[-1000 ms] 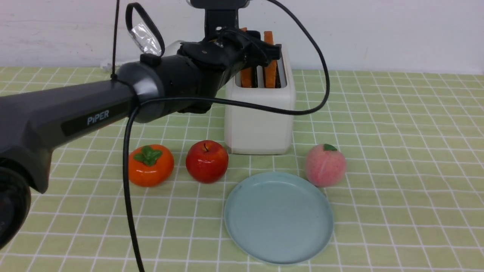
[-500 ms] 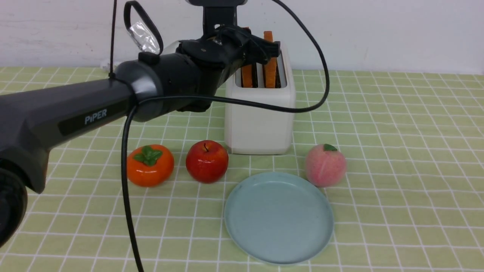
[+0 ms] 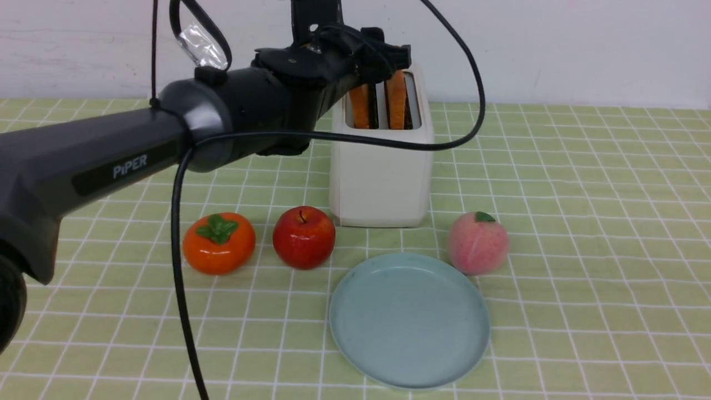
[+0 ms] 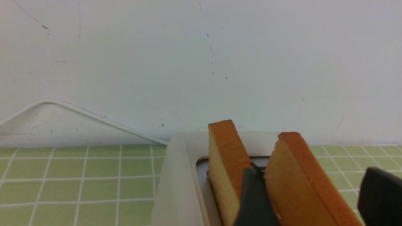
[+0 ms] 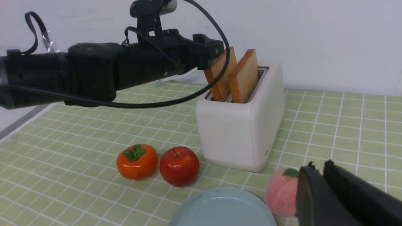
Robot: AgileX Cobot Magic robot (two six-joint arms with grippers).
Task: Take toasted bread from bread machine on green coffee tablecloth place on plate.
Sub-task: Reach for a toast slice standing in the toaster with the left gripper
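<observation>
My left gripper grabs the slice nearer the apple by its raised top crust (image 3: 360, 101) next, since the bread machine's slot hems in the slice's lower part.
Two slices of toasted bread stand in the slots of the cream-white bread machine (image 3: 380, 172) on the green coffee tablecloth (image 3: 583, 222). My left gripper (image 3: 397, 58) hovers over the slots, open. In the left wrist view it (image 4: 314, 175) straddles one slice (image 4: 298, 188): one finger (image 4: 254, 197) sits between the two slices, the other (image 4: 380, 194) stands apart from its outer face. The second slice (image 4: 224, 160) is beside it. The pale blue-green plate (image 3: 410, 319) lies bare in front of the bread machine. My right gripper (image 5: 319, 164) is shut and holds nothing, high above the table.
An orange persimmon (image 3: 219, 243) and a red apple (image 3: 304, 238) sit left of the plate. A pink peach (image 3: 478, 243) touches its back right rim. The left arm's black cable (image 3: 178, 278) hangs down at the left. A white wall stands close behind the bread machine.
My left arm has lifted slightly, its gripper still over the slots. The two slices now lean a little in the bread machine. The right gripper has not moved.
</observation>
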